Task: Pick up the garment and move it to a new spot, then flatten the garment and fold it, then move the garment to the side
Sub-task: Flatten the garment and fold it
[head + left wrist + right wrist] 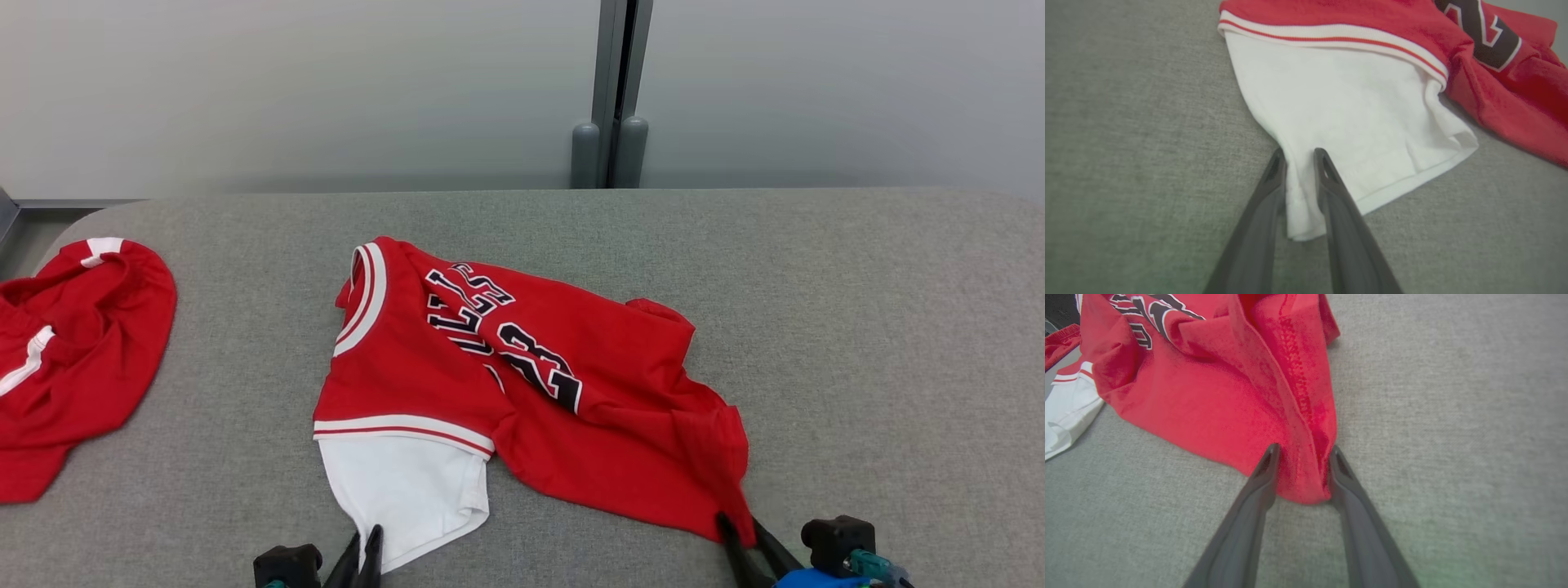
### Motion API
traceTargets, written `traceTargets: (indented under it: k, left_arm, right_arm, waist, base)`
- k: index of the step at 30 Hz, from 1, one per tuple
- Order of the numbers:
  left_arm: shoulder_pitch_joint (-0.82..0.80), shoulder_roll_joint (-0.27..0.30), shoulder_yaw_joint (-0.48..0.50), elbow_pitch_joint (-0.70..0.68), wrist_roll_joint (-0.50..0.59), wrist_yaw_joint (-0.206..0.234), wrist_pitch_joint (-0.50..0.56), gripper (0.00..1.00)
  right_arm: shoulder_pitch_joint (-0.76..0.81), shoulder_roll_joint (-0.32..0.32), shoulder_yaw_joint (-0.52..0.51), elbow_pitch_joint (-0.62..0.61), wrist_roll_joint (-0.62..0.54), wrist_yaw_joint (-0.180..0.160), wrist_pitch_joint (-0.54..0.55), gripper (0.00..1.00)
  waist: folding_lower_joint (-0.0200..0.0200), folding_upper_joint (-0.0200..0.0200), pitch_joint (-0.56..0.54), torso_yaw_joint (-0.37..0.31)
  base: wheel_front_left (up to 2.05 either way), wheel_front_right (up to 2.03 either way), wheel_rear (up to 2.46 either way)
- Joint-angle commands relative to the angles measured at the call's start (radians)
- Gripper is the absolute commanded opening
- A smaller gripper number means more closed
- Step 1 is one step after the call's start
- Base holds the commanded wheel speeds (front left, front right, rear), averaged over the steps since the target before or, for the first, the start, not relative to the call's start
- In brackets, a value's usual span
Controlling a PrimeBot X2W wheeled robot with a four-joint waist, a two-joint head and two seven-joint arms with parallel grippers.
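Next, my left gripper pinches the white sleeve by its bunched corner (368, 550) (1302, 210), since only that stands up while the sleeve spreads flat on the tabletop.
The garment (457, 384) is a red jersey with black lettering and a white sleeve, lying crumpled at the middle of the grey table (857, 327). My left gripper (363, 545) is at the near edge. Its fingers stand slightly apart on either side of the white sleeve's (1355, 106) near corner, with cloth between them (1300, 157). At the lower right, my right gripper (739, 529) straddles the red hem corner (1306, 416) in the same way. Its jaws stand apart with bunched red cloth between them (1303, 451).
A second red garment with white trim (73, 351) lies bunched at the table's left edge. A grey post (610, 122) stands against the wall behind the table. Bare grey table surface stretches to the right of the jersey.
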Motion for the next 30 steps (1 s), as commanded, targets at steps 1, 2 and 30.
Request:
traceTargets:
  k: [1,2,30]
  left_arm:
    - [0.002,-0.012,-0.020,0.003,-0.015,-0.009,0.006,0.00]
    - [-0.003,-0.007,-0.021,-0.005,-0.025,-0.009,0.003,0.00]
    - [-1.121,0.217,-0.078,-0.198,-0.249,-0.006,0.165,0.00]
  right_arm:
    - [-0.018,0.004,0.016,0.020,0.019,0.000,0.001,0.00]
    - [-0.025,0.005,0.024,0.024,0.033,0.000,-0.002,0.00]
    - [-1.086,-0.056,0.019,0.033,0.459,0.000,0.159,0.00]
  waist:
    - [0.0000,0.0001,0.000,0.001]
    - [0.0000,0.0001,-0.001,0.002]
    - [0.0000,0.0001,0.333,-0.116]
  base:
    - [0.00,0.00,0.00]
    - [0.00,0.00,0.00]
    - [0.00,0.00,0.00]
